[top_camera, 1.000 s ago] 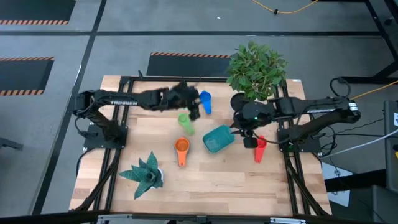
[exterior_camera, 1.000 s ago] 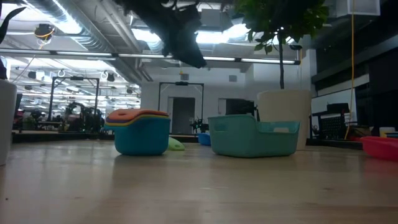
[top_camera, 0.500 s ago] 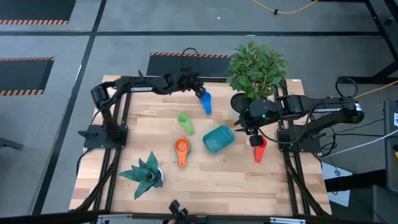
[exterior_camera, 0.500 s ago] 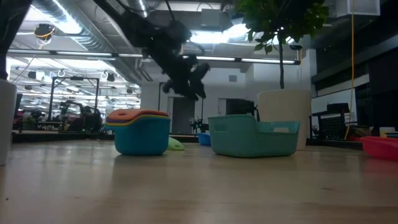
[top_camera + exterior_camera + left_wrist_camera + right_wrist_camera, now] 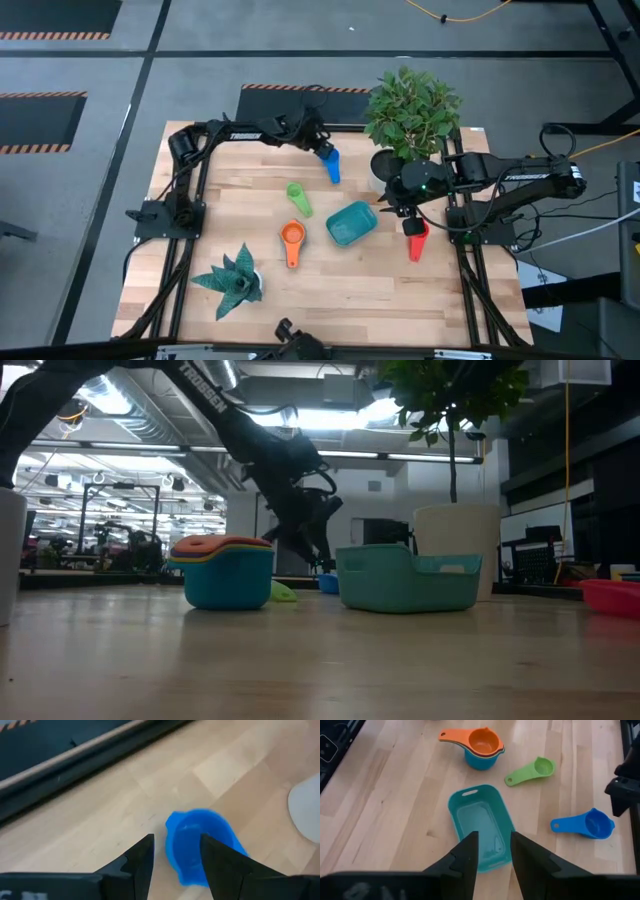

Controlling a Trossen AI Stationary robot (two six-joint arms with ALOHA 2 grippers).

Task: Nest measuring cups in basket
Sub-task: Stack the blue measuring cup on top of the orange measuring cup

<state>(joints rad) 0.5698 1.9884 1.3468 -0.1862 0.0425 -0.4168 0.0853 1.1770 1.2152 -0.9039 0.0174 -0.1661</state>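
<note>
My left gripper should next grab its rim (image 5: 212,815) to nest the mid blue cup into the orange cup.
My left gripper (image 5: 318,146) (image 5: 175,847) is open at the table's far edge, low over the mid blue cup (image 5: 330,163) (image 5: 201,844). One finger stands outside the cup's rim and the other over its bowl. My right gripper (image 5: 398,208) (image 5: 494,845) hovers open and empty between the teal basket (image 5: 350,222) (image 5: 480,826) and the red cup (image 5: 416,238). The basket stands empty on its base. An orange-topped stack of cups (image 5: 291,236) (image 5: 225,570) and a green cup (image 5: 297,196) sit on the table left of the basket.
A leafy plant in a white pot (image 5: 412,110) (image 5: 455,545) stands at the far right, close to my right arm. A small spiky teal plant (image 5: 232,280) sits near the front left. Bare wood lies in front of the basket.
My left gripper has swung from above the green cup toward the table's far edge and dropped down over the mid blue cup. My right gripper has moved a little to the right, toward the red cup. No cup has moved.
</note>
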